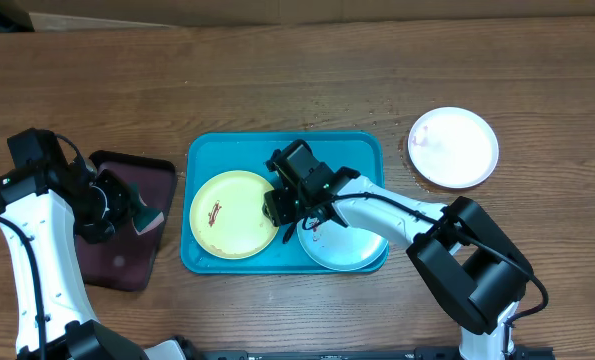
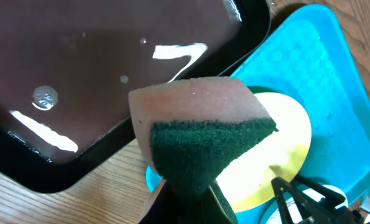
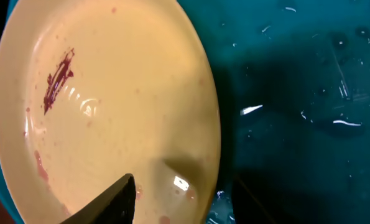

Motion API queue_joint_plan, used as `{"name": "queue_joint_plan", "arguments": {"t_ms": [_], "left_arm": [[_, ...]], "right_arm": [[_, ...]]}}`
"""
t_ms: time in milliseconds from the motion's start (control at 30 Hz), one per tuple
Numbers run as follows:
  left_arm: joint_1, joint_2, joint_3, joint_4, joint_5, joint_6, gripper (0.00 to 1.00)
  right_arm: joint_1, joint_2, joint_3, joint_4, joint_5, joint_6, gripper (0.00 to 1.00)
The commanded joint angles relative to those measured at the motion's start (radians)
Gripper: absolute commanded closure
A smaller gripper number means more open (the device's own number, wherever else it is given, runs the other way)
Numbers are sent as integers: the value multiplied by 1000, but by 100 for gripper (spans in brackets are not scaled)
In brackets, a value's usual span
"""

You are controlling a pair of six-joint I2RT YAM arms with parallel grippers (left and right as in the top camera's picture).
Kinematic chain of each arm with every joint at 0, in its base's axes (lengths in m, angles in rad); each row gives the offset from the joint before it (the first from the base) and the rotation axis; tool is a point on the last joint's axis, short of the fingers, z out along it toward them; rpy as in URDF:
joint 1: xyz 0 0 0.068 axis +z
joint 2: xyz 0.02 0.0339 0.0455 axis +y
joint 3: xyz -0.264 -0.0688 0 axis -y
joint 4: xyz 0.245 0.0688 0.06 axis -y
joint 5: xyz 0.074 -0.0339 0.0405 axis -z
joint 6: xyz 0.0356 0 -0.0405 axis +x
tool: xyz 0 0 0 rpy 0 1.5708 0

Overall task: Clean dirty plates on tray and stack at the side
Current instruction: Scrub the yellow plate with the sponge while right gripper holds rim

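Note:
I should close my right gripper on the yellow-green plate's rim (image 3: 211, 189) now, because the plate's rim is between my fingers and level with them.
The turquoise tray (image 1: 347, 150) holds a yellow-green plate (image 1: 232, 213) with a dark red smear (image 3: 59, 78), and beside it a white plate with a pale teal rim (image 1: 352, 250), partly under my right arm. A third, white plate (image 1: 453, 147) lies on the table to the right of the tray. My right gripper (image 1: 285, 222) is open at the yellow-green plate's right edge, one finger (image 3: 110, 202) over the plate and the rim between the jaws. My left gripper (image 1: 137, 212) is shut on a pink and green sponge (image 2: 203, 137), over the maroon tray.
A dark maroon tray (image 1: 117, 260) with a black rim lies left of the turquoise tray; its wet surface (image 2: 79, 50) shows droplets. Bare wooden table runs along the back and at the far right.

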Motion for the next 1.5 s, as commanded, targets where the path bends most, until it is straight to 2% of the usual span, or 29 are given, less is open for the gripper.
{"name": "queue_joint_plan", "arguments": {"t_ms": [0,267,400,467,600,800,1033,1267,1467], "left_arm": [[-10,0,-5,3,24,29,96],[-75,0,-5,3,31,52,96],[-138,0,-5,5,31,66,96],[-172,0,-5,9,30,66,96],[-244,0,-5,24,28,66,96],[-316,1,-31,66,26,66,96],[-413,29,-106,132,80,69,96],[-513,133,-141,249,151,58,96],[-536,238,-141,310,153,39,96]], "right_arm": [[0,6,26,-35,0,5,52],[0,6,26,-35,2,90,66],[2,15,24,-37,18,173,79],[2,20,24,-40,22,175,82],[1,24,24,-50,30,175,96],[-11,24,25,-50,100,174,96],[-45,24,25,-50,86,171,96],[-44,24,25,-14,93,158,95],[-44,24,25,-24,93,137,95]]}}
